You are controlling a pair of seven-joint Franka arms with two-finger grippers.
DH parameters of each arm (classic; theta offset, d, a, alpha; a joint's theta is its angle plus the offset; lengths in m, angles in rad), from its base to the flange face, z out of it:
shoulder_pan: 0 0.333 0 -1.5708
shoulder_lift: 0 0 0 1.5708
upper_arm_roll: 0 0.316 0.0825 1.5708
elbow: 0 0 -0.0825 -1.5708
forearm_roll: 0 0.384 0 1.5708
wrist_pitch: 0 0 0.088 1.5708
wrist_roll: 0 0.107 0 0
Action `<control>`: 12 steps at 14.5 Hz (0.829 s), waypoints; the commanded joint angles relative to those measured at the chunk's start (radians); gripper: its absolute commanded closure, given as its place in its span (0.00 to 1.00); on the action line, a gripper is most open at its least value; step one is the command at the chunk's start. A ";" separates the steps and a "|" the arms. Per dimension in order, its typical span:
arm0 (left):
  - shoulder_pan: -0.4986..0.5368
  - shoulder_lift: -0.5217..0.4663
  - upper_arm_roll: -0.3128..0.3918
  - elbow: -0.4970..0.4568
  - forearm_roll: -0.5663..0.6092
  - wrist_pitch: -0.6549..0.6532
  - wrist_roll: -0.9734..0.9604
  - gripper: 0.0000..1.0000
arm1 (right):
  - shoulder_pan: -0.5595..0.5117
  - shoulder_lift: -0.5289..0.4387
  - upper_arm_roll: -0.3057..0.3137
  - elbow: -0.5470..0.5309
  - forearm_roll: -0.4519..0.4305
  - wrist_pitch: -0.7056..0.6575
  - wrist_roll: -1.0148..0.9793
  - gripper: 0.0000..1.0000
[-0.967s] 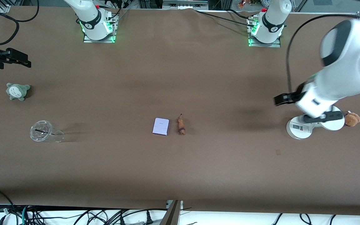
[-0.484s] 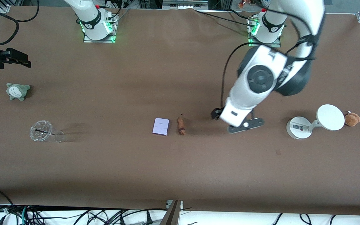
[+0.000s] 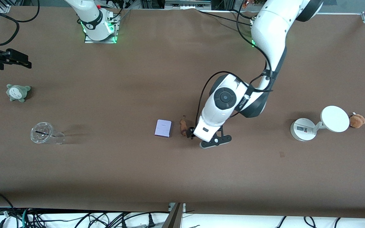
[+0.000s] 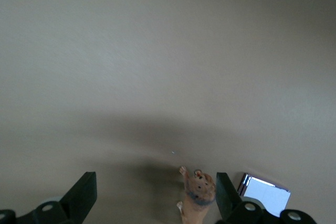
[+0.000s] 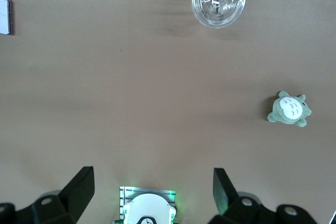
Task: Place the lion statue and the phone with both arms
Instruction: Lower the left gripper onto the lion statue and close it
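I should grab the lion statue with my left gripper next, by its dark-ringed neck (image 3: 183,128). Then I should carry the statue away from the phone (image 3: 163,128) and put it down.
The lion statue (image 3: 183,127), a slim orange-brown figurine, lies on the brown table near the middle. The pale lavender phone (image 3: 163,128) lies flat beside it, toward the right arm's end. My left gripper (image 3: 192,134) is low over the table right beside the lion, mostly hidden under its own hand. In the left wrist view my left gripper (image 4: 155,200) is open, and the lion (image 4: 198,195) stands between its fingers, close to one finger (image 4: 224,195), with the phone (image 4: 266,196) outside it. My right gripper (image 3: 21,61) is open, empty and waits high over the right arm's end of the table (image 5: 152,192).
A clear plastic cup (image 3: 44,133) and a grey-green plush (image 3: 18,92) lie at the right arm's end. A white round-based stand (image 3: 303,129) with a disc and a brown plush (image 3: 357,120) are at the left arm's end.
My left arm has swung from over the white stand to the middle of the table and come down beside the lion. The right arm, lion and phone have not moved.
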 commanded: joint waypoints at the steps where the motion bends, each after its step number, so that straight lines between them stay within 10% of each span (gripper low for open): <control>1: -0.048 0.055 0.027 0.091 -0.011 -0.009 0.006 0.00 | -0.009 0.013 0.005 0.028 -0.005 -0.021 0.002 0.00; 12: -0.107 0.150 0.027 0.141 -0.012 0.006 -0.029 0.00 | -0.009 0.013 0.005 0.028 -0.005 -0.020 0.002 0.00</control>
